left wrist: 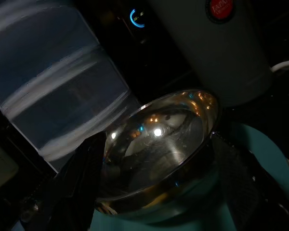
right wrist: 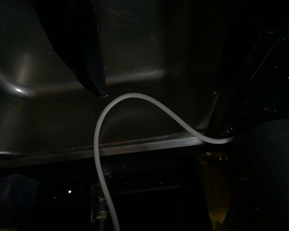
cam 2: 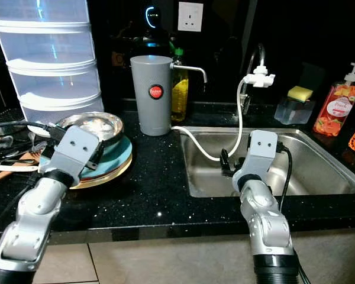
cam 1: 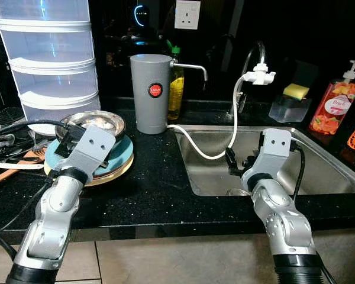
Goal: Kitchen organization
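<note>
The bowl's round body is too wide for my fingers. My left gripper needs to grab the bowl by its thin rim next.
A shiny steel bowl (cam 1: 102,121) rests on a teal plate (cam 1: 122,155) stacked on a cream plate (cam 1: 117,173) at the left of the black counter. My left gripper (left wrist: 156,142) is open, and one black finger (left wrist: 82,183) stands on each side of the bowl's rim. My right gripper (cam 1: 231,161) hangs open over the left part of the steel sink (cam 1: 328,174), close to a white hose (cam 1: 204,155) that loops into the basin. Nothing is between its fingers.
A grey jug (cam 1: 150,92) and a yellow oil bottle (cam 1: 176,89) stand behind the plates. Stacked translucent containers (cam 1: 50,59) stand at the far left, with utensils (cam 1: 12,160) in front. The faucet (cam 1: 257,62), a sponge holder (cam 1: 294,100) and a soap bottle (cam 1: 335,106) line the sink's back.
</note>
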Available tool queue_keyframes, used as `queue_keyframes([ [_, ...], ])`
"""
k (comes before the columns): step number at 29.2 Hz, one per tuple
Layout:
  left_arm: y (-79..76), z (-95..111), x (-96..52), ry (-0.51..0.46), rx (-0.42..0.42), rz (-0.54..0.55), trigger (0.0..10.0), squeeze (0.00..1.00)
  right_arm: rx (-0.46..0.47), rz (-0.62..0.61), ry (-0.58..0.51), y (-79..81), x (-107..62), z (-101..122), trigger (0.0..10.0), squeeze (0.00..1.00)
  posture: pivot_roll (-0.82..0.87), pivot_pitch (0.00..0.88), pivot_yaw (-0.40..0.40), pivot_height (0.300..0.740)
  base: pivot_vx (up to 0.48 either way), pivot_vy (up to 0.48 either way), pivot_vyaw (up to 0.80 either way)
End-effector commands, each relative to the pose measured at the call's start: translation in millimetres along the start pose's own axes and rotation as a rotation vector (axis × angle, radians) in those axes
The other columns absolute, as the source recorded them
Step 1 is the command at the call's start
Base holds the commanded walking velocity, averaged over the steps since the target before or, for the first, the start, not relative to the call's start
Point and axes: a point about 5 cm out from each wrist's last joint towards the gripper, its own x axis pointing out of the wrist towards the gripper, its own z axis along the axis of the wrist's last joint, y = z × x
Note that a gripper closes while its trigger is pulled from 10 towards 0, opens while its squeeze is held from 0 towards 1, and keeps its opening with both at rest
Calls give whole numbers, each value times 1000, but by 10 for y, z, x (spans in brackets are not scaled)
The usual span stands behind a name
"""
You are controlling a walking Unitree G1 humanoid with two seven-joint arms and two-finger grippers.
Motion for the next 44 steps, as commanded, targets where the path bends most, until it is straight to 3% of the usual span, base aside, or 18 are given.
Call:
queue_keyframes([
  [1, 13, -60, 12, 61, -127, 2, 10000, 0, -1, -23, 3, -65, 11, -9, 10000, 0, 131, 0, -65, 740, 0, 0, 0],
  [5, 11, -100, 28, 100, -201, -68, 10000, 0, -3, -26, 0, -77, 12, 4, 10000, 0, 127, 0, -68, 740, 0, 0, 0],
  [7, 144, -102, 58, 87, -260, -102, 10000, 0, -5, -25, 1, -74, 1, 2, 10000, 0, 122, 0, -71, 740, 0, 0, 0],
  [11, 311, -187, 136, 92, -198, -65, 10000, 0, -4, -25, 4, -77, 5, -7, 10000, 0, 127, 0, -73, 740, 0, 0, 0],
  [12, 316, -265, 185, 107, -159, -63, 10000, 0, -3, -23, 7, -62, 8, -17, 10000, 0, 125, 0, -72, 740, 0, 0, 0],
  [15, 312, -327, 235, 119, -145, -54, 10000, 0, -1, -17, 6, -35, 10, -17, 10000, 0, 121, 0, -73, 740, 0, 0, 0],
  [20, 342, -368, 323, 110, -255, -93, 10000, 0, 1, -12, 6, -21, 23, -12, 10000, 0, 115, 0, -78, 740, 0, 0, 0],
  [23, 350, -375, 367, 103, -255, -131, 10000, 0, 1, -12, 7, -26, 21, -13, 10000, 0, 113, 0, -77, 740, 0, 0, 0],
  [26, 285, -304, 400, 71, -187, -214, 10000, 0, -1, -13, 7, -30, 11, -13, 10000, 0, 110, 0, -77, 740, 0, 0, 0],
  [27, 95, -130, 367, -17, -156, -350, 10000, 0, -2, -17, 6, -41, 3, -12, 10000, 0, 104, 0, -70, 740, 0, 0, 0],
  [28, 95, -130, 367, -17, -156, -350, 10000, 0, -2, -17, 6, -41, 3, -12, 10000, 0, 104, 0, -70, 740, 0, 0, 0],
  [30, -254, 102, 272, -119, -133, -506, 10000, 0, -1, -25, 5, -48, -9, -14, 10000, 0, 97, 0, -64, 740, 0, 0, 0],
  [36, -406, 190, 265, -136, -104, -539, 10000, 0, 0, -26, 5, -47, -8, -17, 10000, 0, 96, 0, -60, 740, 0, 0, 0],
  [40, -113, 207, 385, -105, -130, -362, 10000, 0, 1, -30, 4, -54, -17, -19, 10000, 0, 96, 0, -58, 740, 0, 0, 0],
  [41, 22, 216, 399, -90, -141, -295, 10000, 0, 1, -32, 8, -59, -24, -31, 10000, 0, 104, 0, -59, 740, 0, 0, 0],
  [42, 22, 216, 399, -90, -141, -295, 10000, 0, 1, -32, 8, -59, -24, -31, 10000, 0, 104, 0, -59, 740, 0, 0, 0],
  [44, 151, 204, 418, -56, -240, -224, 10000, 0, 2, -30, 11, -51, -27, -41, 10000, 0, 104, 0, -59, 740, 0, 0, 0],
])
